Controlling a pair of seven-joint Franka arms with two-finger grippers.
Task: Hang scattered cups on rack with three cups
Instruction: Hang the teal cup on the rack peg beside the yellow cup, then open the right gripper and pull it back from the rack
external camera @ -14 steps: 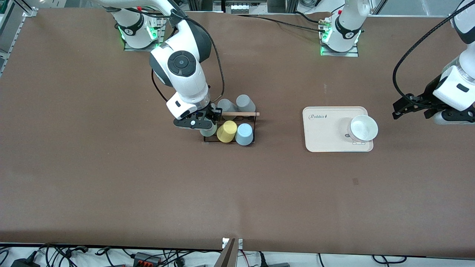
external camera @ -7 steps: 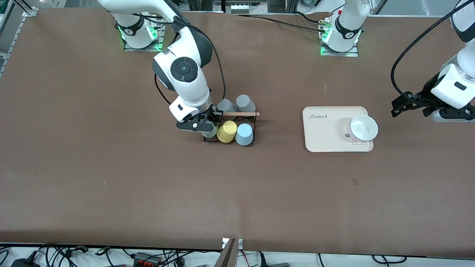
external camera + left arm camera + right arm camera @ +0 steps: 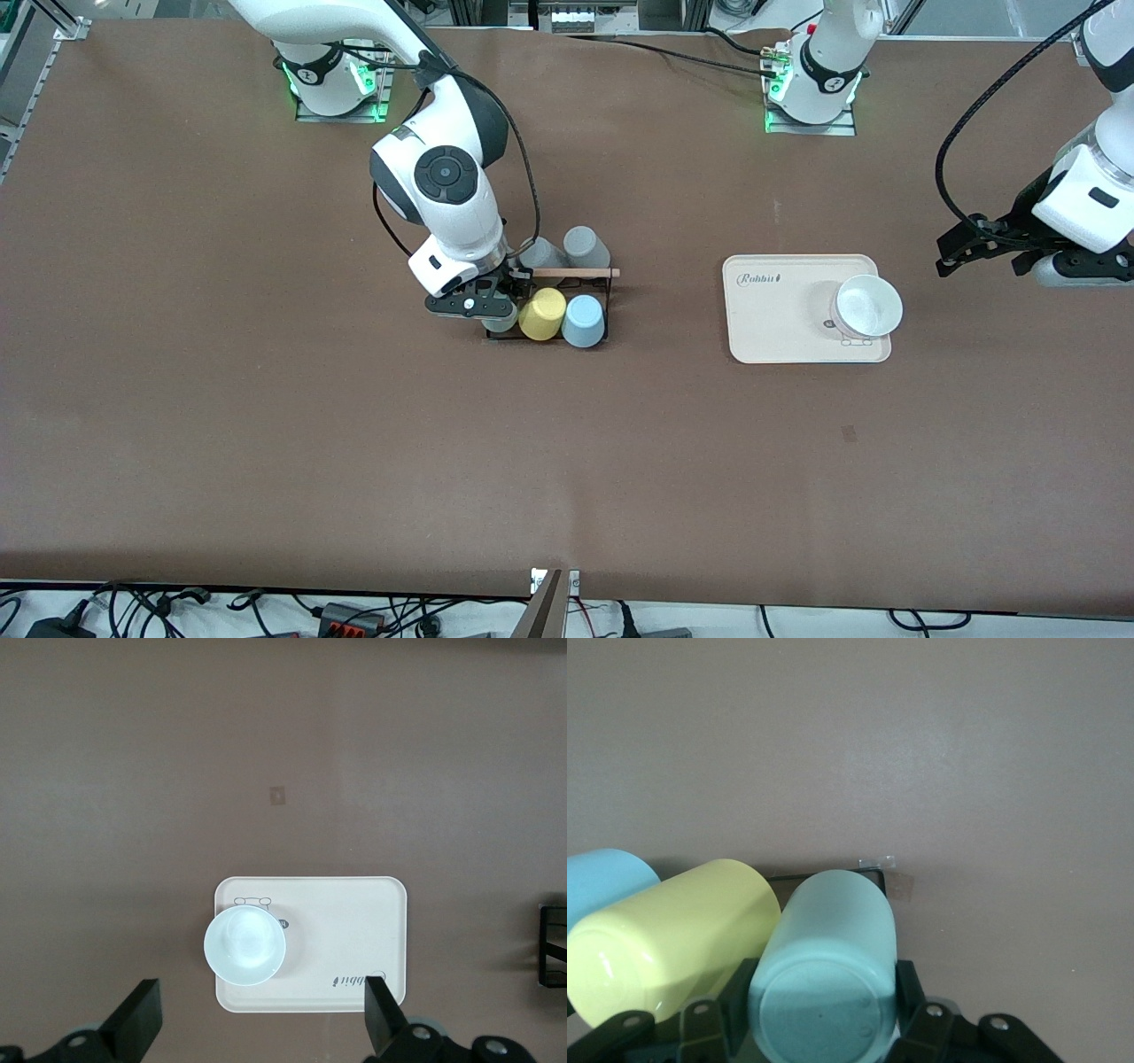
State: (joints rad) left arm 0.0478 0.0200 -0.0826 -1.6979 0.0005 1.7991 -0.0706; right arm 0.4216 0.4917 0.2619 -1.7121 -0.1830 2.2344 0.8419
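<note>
My right gripper is ready to release the sage green cup, which lies in the rack's end level with the yellow cup and would stay if I opened now.
The black wire rack [image 3: 606, 283] with its wooden rod [image 3: 576, 273] stands mid-table. A yellow cup [image 3: 542, 314] and the light blue cup [image 3: 584, 321] sit tilted on it. My right gripper [image 3: 496, 307] is shut on the sage green cup [image 3: 499, 324], held bottom-up beside the yellow cup at the rack's end toward the right arm. In the right wrist view the green cup [image 3: 833, 948] sits between my fingers [image 3: 921, 1028], next to the yellow cup [image 3: 673, 935] and the blue cup [image 3: 602, 879]. The peg under it is hidden. My left gripper [image 3: 979, 257] waits open and empty.
Two grey cups [image 3: 542, 252] [image 3: 585, 246] sit on the rack's side farther from the front camera. A beige tray [image 3: 771, 310] with a white bowl [image 3: 866, 306] lies toward the left arm's end; both show in the left wrist view [image 3: 354, 921] [image 3: 244, 945].
My right gripper has lowered slightly with the green cup in it. My left gripper has drifted a little.
</note>
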